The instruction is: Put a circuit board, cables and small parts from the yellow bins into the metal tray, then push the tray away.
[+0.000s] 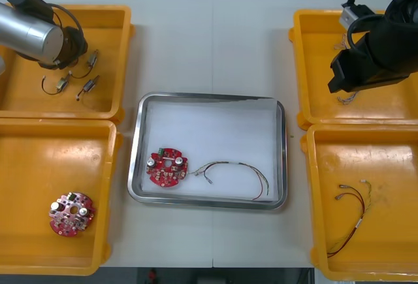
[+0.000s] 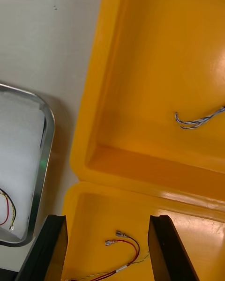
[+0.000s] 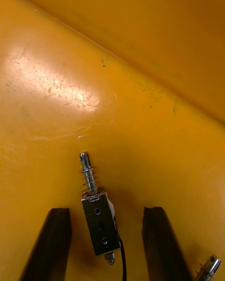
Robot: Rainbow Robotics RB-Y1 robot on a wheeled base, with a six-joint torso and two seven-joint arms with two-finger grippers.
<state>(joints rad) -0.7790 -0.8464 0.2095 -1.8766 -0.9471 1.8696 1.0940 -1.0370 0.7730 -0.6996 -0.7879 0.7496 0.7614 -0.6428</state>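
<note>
My left gripper grabs the small metal part by its boxy body (image 3: 101, 224) next, to put it into the metal tray.
My left gripper (image 3: 105, 210) hangs open low inside the far-left yellow bin (image 1: 111, 19). A small metal part (image 3: 98, 225) with a spring and a black lead lies between its fingers, untouched. Other small metal parts (image 1: 90, 85) lie near it. My right gripper (image 2: 108, 219) is open and empty over the wall between the two right bins. A twisted blue and white cable (image 2: 199, 120) lies in the far-right bin (image 1: 310, 49). The metal tray (image 1: 209, 98) holds a round red circuit board (image 1: 168, 166) and a red and yellow cable (image 1: 238, 174).
The near-left bin (image 1: 26, 160) holds another red circuit board (image 1: 71, 213). In the near-right bin (image 1: 392, 160) lies a red and yellow cable (image 1: 349, 215). Bare table runs beyond the tray's far rim. The left arm (image 1: 29, 32) covers part of the far-left bin.
</note>
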